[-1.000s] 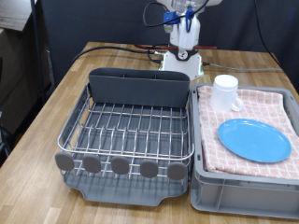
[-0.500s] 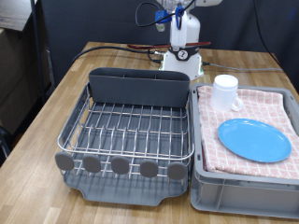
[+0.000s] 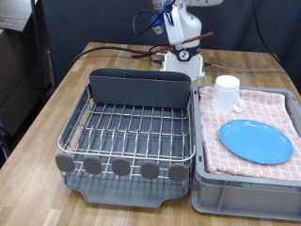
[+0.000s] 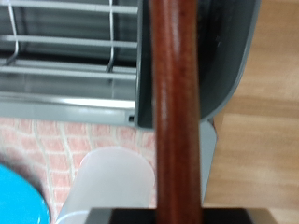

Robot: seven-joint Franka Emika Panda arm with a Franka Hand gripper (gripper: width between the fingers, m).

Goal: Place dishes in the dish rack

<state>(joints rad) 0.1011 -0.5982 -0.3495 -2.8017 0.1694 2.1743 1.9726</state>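
I should keep holding the spoon with my gripper and move it about 7 cm across, farther over the section, and about 6 cm down before letting go, because the wooden spoon hangs above the dish rack's grey back section [image 3: 141, 88] in the exterior view.
My gripper [image 3: 181, 26] hangs high at the exterior view's top, behind the dish rack [image 3: 132, 141], and is shut on the dark-brown wooden spoon [image 3: 196, 38], which sticks out sideways. In the wrist view the spoon's handle [image 4: 176, 112] fills the middle as a brown bar. The white mug [image 3: 227, 92] and the light-blue plate [image 3: 256, 141] lie on the pink checked cloth in the grey crate [image 3: 246, 193] to the exterior view's right of the rack. The wrist view also shows the mug [image 4: 112, 182], the plate's edge [image 4: 11, 201] and the rack's wires [image 4: 65, 47]. The rack holds no dishes.
The rack's tall grey back compartment [image 3: 139, 87] stands below the gripper. A row of grey discs [image 3: 120, 167] lines the rack's front. Cables [image 3: 122, 49] run over the wooden table [image 3: 56, 104] by the arm's white base [image 3: 183, 64].
The gripper has moved a little to the exterior view's left and turned, so the spoon now lies aslant in that view. The mug, plate and rack have not moved.
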